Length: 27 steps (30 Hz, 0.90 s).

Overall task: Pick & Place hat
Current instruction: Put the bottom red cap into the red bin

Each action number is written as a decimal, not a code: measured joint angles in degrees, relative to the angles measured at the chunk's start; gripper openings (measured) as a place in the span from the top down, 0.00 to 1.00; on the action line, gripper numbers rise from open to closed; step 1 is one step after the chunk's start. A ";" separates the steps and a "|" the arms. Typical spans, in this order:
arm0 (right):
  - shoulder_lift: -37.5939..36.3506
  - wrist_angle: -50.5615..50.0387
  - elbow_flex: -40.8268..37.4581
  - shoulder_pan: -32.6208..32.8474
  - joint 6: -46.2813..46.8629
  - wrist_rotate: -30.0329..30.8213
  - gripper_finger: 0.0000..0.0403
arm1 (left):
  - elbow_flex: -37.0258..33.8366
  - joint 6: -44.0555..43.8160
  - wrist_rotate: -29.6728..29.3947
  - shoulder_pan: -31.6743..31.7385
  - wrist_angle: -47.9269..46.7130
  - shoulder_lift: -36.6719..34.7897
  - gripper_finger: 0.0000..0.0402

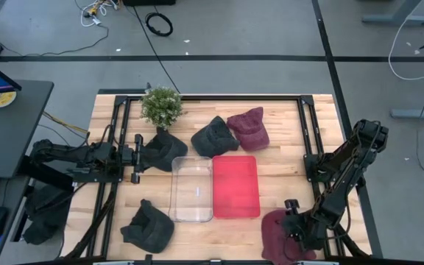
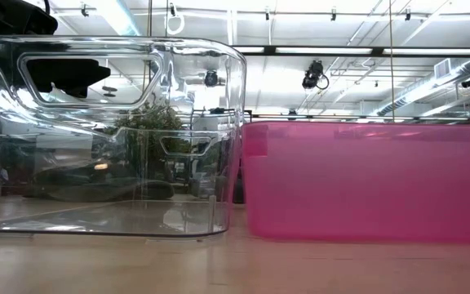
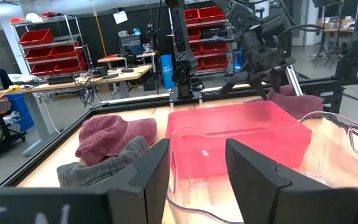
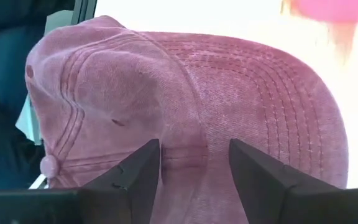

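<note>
My right gripper should next grab the maroon cap by the fold between the cap's top and brim (image 4: 190, 154) to put it in the red bin.
A maroon cap (image 1: 277, 237) lies at the table's near right corner; the right wrist view shows its crown and stitched brim (image 4: 185, 93) close up. My right gripper (image 4: 194, 168) is open directly over it (image 1: 291, 219), one finger on either side of where the crown meets the brim. My left gripper (image 1: 135, 158) is open at the table's left, beside a dark hat (image 1: 165, 151), and faces the bins (image 3: 194, 165). A second maroon hat (image 1: 249, 129) and a dark hat (image 1: 212, 137) lie beyond the bins. Another dark hat (image 1: 149, 227) lies near the front edge. My right gripper comes at the maroon cap from above, its open fingers (image 4: 143, 171) on either side of the band between crown and brim (image 4: 191, 149). Whether the fingertips touch the cloth I cannot tell. The cap lies flat on the table.
A clear bin (image 1: 192, 189) and a pink bin (image 1: 235, 186) stand side by side at mid-table, both without hats in them. A small potted plant (image 1: 160, 105) stands at the far left. A black frame rail (image 1: 197, 96) runs around the tabletop.
</note>
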 joint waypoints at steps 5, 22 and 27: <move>0.00 -0.12 0.00 -0.11 -2.93 1.75 0.51 | 0.00 0.00 0.00 -0.01 0.00 -0.01 0.60; 0.00 -2.59 0.04 -0.12 -1.86 -2.36 0.89 | 0.00 0.00 0.00 -0.02 0.01 -0.01 0.60; -0.20 -3.34 0.04 -0.13 -0.78 -4.55 0.96 | 0.00 0.00 0.00 0.00 0.00 -0.02 0.60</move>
